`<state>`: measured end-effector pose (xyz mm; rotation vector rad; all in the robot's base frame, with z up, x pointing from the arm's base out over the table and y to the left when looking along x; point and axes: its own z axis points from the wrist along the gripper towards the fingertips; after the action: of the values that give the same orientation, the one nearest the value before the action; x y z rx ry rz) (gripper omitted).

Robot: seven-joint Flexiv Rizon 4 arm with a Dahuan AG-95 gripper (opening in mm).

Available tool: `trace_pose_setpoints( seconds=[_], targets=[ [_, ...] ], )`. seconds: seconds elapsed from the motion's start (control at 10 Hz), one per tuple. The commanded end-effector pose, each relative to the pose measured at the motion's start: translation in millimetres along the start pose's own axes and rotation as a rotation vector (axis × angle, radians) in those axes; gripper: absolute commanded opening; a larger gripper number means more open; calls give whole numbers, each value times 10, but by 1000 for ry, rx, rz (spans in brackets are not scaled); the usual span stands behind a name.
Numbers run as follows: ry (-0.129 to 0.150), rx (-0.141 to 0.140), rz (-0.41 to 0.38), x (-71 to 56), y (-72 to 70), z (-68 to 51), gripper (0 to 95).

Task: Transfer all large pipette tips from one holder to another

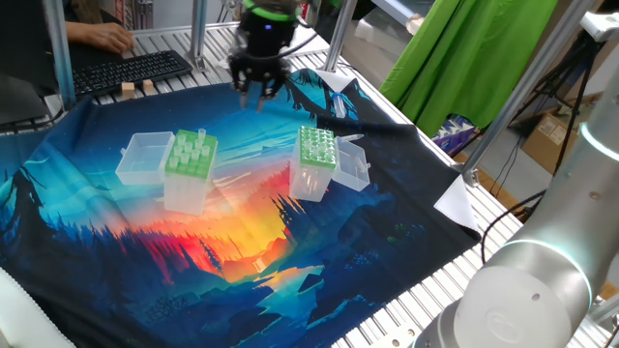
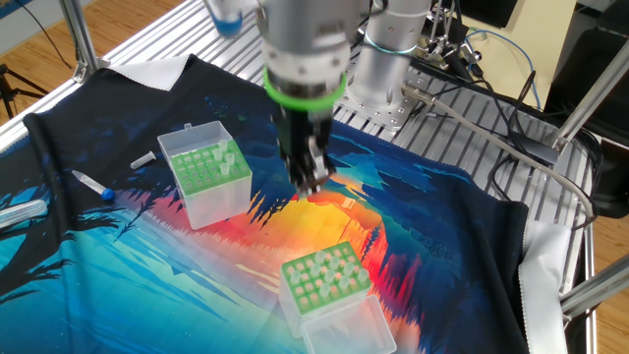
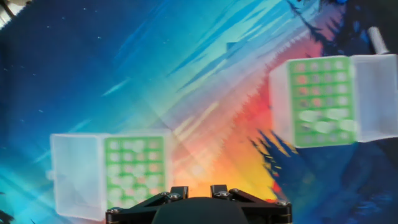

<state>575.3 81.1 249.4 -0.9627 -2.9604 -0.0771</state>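
Note:
The whitish large pipette tip will be grabbed next by its wide top end, which stands above the holes, with my gripper. The rack point(image 1: 194, 162) hides the lower length of the pipette tip.
The light-green, wide-holed holder point(image 1: 189, 166) point(image 2: 322, 278) point(image 3: 134, 169) stands with its clear lid folded open, and large pipette tips point(image 1: 200, 142) stick up from it. The narrower, darker-green holder point(image 1: 315, 155) point(image 2: 206, 177) point(image 3: 318, 102) also has its lid open and carries whitish tips point(image 2: 229, 157). My gripper point(image 1: 259, 95) point(image 2: 313, 182) point(image 3: 199, 190) hangs well above the cloth between the two boxes and touches neither. Its fingers stand apart with nothing between them.
A colourful printed cloth point(image 1: 242, 242) covers the table. A small white tube point(image 2: 142, 159) and a blue-capped tube point(image 2: 93, 184) lie beside the holder with fewer tips. A keyboard point(image 1: 131, 70) sits at the far edge, and metal posts point(image 1: 198, 29) stand around the table.

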Motion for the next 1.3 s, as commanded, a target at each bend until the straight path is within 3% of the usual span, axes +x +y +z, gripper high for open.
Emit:
trace_pose_setpoints(
  seconds=[0.1, 0.3, 0.6, 1.3],
  targets=[
    [0, -1, 9, -41, 122, 84, 190],
    [-6, -6, 13, -176, 328, 259, 190],
    [-10, -11, 28, -278, 500, 406, 190],
    [-18, -26, 46, -366, 677, 678, 190]
  ],
)
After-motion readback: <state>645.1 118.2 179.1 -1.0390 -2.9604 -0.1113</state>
